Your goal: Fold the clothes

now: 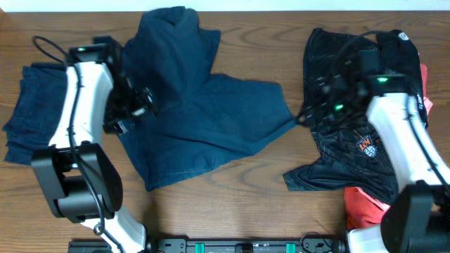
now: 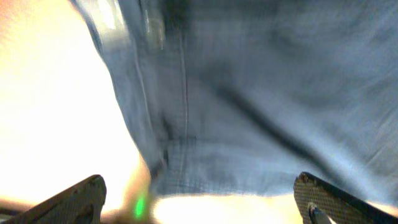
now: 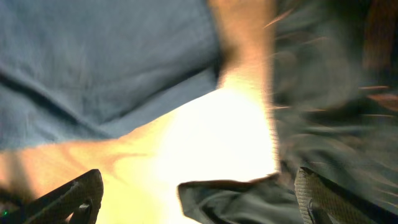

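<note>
My right gripper will grab the dark blue garment's corner (image 1: 291, 124) (image 3: 210, 81) beside the black garment. It will lift and fold that end of the dark blue garment.
A dark blue garment (image 1: 204, 116) lies spread and crumpled across the table's middle. My left gripper (image 1: 133, 112) hovers at its left edge; the left wrist view shows the blue denim cloth (image 2: 249, 93) ahead of my open, empty fingers (image 2: 199, 202). A black garment with an orange logo (image 1: 351, 140) lies at the right. My right gripper (image 1: 316, 105) is over the gap between the two garments; in the right wrist view the fingers (image 3: 199, 199) are open, with a black cloth corner (image 3: 236, 196) between them and blue cloth (image 3: 106, 62) ahead.
A stack of folded blue clothes (image 1: 28, 112) sits at the far left. A red garment (image 1: 369, 204) lies under the black one at the lower right. Bare wooden table (image 1: 246, 197) shows in front of the blue garment.
</note>
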You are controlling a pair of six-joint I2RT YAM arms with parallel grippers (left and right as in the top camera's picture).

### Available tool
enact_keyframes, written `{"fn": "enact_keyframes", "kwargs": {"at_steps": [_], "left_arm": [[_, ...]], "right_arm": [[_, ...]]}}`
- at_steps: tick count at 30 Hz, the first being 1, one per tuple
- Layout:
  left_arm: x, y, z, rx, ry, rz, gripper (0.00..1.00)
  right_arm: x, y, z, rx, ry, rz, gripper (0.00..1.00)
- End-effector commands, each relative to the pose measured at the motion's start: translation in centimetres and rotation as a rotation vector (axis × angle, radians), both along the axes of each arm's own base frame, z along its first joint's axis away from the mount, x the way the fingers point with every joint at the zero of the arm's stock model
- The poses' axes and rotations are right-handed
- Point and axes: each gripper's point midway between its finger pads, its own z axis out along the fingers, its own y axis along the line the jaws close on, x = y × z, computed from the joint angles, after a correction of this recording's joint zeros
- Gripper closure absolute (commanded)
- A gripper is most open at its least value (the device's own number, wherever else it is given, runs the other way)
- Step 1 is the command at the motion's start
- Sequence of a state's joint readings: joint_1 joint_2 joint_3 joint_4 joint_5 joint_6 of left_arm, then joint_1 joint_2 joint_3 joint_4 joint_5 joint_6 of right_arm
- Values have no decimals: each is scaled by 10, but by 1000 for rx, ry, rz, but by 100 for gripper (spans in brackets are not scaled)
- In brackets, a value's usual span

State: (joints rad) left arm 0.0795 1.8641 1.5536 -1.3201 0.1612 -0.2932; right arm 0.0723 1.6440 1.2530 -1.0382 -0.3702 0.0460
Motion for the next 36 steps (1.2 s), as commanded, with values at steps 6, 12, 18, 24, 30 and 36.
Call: {"fn": "enact_keyframes", "kwargs": {"at_steps": [6,12,18,24,30,36], "left_arm": [[-52,-38,-18,12,31,27,3],[-82,-41,-25,11,-102,124,3],[-122,-42,-48,-7,-113,265,0],[-137,-84,-71,-265,-81,280,0],[-131,-102,-87,-350,-120,316,0],[-113,-116,-86,-385,-209,280,14]], "right_arm": [[-8,48,-75,0,109,-86,5],[17,55,-109,22,71,-189,41],[38,29,-105,-63,-10,-245,96],[63,-4,-49,-52,-152,-325,99],[58,-11,-11,-46,-233,-303,99],[50,-11,-4,-49,-225,-302,98]]}}
